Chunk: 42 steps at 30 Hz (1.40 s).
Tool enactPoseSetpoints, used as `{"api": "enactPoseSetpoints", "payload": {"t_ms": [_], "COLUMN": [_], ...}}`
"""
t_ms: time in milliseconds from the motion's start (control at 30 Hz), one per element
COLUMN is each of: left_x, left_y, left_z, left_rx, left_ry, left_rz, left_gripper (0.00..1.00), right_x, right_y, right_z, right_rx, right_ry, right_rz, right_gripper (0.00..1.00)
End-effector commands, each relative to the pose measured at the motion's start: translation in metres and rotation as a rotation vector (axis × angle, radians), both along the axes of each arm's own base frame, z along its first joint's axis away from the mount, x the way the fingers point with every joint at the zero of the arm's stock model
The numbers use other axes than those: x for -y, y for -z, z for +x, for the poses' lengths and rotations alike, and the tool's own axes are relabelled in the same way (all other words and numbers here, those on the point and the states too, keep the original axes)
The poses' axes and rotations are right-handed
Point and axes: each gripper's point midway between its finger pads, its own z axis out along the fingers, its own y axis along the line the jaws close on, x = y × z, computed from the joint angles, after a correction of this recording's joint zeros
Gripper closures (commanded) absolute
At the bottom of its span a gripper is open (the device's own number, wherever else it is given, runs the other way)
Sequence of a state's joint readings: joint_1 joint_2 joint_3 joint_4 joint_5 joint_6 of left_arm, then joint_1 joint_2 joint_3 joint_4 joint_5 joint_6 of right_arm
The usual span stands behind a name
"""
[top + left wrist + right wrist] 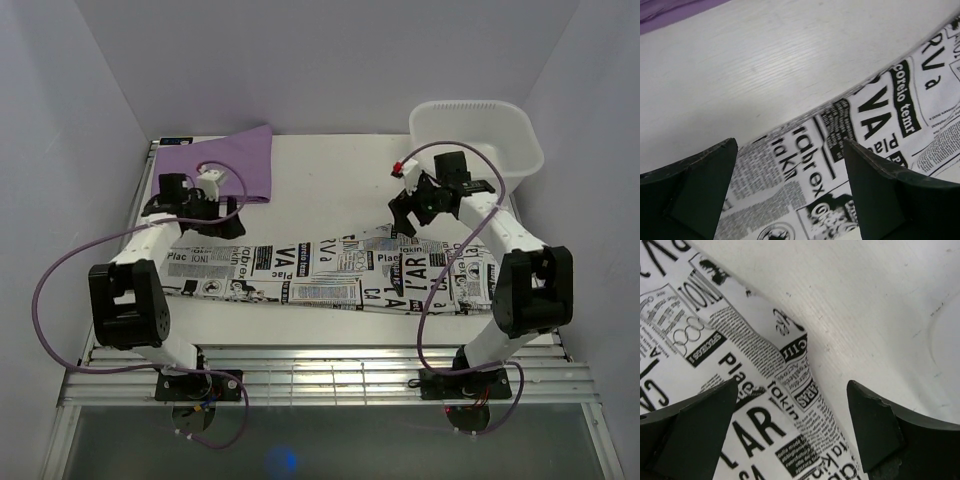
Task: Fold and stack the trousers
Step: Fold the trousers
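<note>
I need to fold the outer end of the trousers inward over the rest of them, so my left gripper should next grab the trousers (330,272) by the trousers' outer end (175,269).
The newspaper-print trousers (330,272) lie flat in a long strip across the near half of the table. My left gripper (208,222) hovers open over their far left edge; in the left wrist view the print (840,145) runs between the spread fingers (705,185). My right gripper (412,216) hovers open over the back edge, right of the middle; in the right wrist view a raised fold of the trousers (800,385) lies between the fingers (875,430). Neither gripper holds anything.
A plain purple folded cloth (232,160) lies at the back left; a strip of it shows in the left wrist view (670,12). A white plastic basket (478,135) stands at the back right. Bare white table (330,190) lies behind the trousers.
</note>
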State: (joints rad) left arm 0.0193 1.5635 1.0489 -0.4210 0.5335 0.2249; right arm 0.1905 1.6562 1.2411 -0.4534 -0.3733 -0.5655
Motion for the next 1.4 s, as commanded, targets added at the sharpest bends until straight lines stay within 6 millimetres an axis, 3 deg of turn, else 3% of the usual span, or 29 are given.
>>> {"api": "enactPoseSetpoints", "payload": {"t_ms": [0,33,100,233,367,400,500,767,967,1033,1133,1267,1367], "left_x": [-0.028,-0.05,-0.071,-0.12,-0.164,-0.182,-0.207,-0.217,-0.231,-0.226,-0.207,-0.177,-0.169], "left_y": [-0.014,-0.011,-0.008,-0.011,0.003,0.006,0.008,0.026,0.057,0.067,0.087,0.099,0.109], "left_z": [-0.024,-0.025,-0.029,-0.036,-0.047,-0.053,-0.063,-0.079,-0.082,-0.082,-0.093,-0.104,-0.112], "left_rx": [-0.067,-0.075,-0.08,-0.068,-0.146,-0.162,-0.183,-0.229,-0.322,-0.36,-0.427,-0.47,-0.507], "left_ry": [-0.053,-0.121,-0.178,-0.325,-0.432,-0.48,-0.536,-0.555,-0.655,-0.643,-0.588,-0.518,-0.521], "left_rz": [-0.086,-0.069,-0.04,0.002,0.104,0.112,0.108,0.104,0.111,0.086,0.023,-0.076,-0.089], "left_gripper": [0.02,0.02,0.02,0.02,0.02,0.02,0.02,0.06,0.12,0.14,0.15,0.18,0.29], "right_x": [0.018,0.021,0.04,0.09,0.159,0.169,0.189,0.19,0.191,0.191,0.19,0.189,0.187], "right_y": [0.014,0.025,0.057,0.103,0.132,0.14,0.14,0.135,0.13,0.129,0.127,0.126,0.123], "right_z": [-0.076,-0.094,-0.138,-0.171,-0.173,-0.177,-0.168,-0.166,-0.162,-0.162,-0.161,-0.16,-0.157], "right_rx": [-0.2,-0.263,-0.418,-0.51,-0.589,-0.641,-0.657,-0.658,-0.636,-0.635,-0.631,-0.635,-0.628], "right_ry": [-0.088,-0.099,-0.105,-0.082,0.072,0.093,0.148,0.14,0.145,0.144,0.143,0.146,0.144], "right_rz": [-0.059,-0.076,-0.153,-0.319,-0.394,-0.396,-0.373,-0.358,-0.356,-0.353,-0.349,-0.338,-0.33], "right_gripper": [0.06,0.06,0.07,0.09,0.12,0.13,0.15,0.14,0.14,0.14,0.14,0.14,0.14]}}
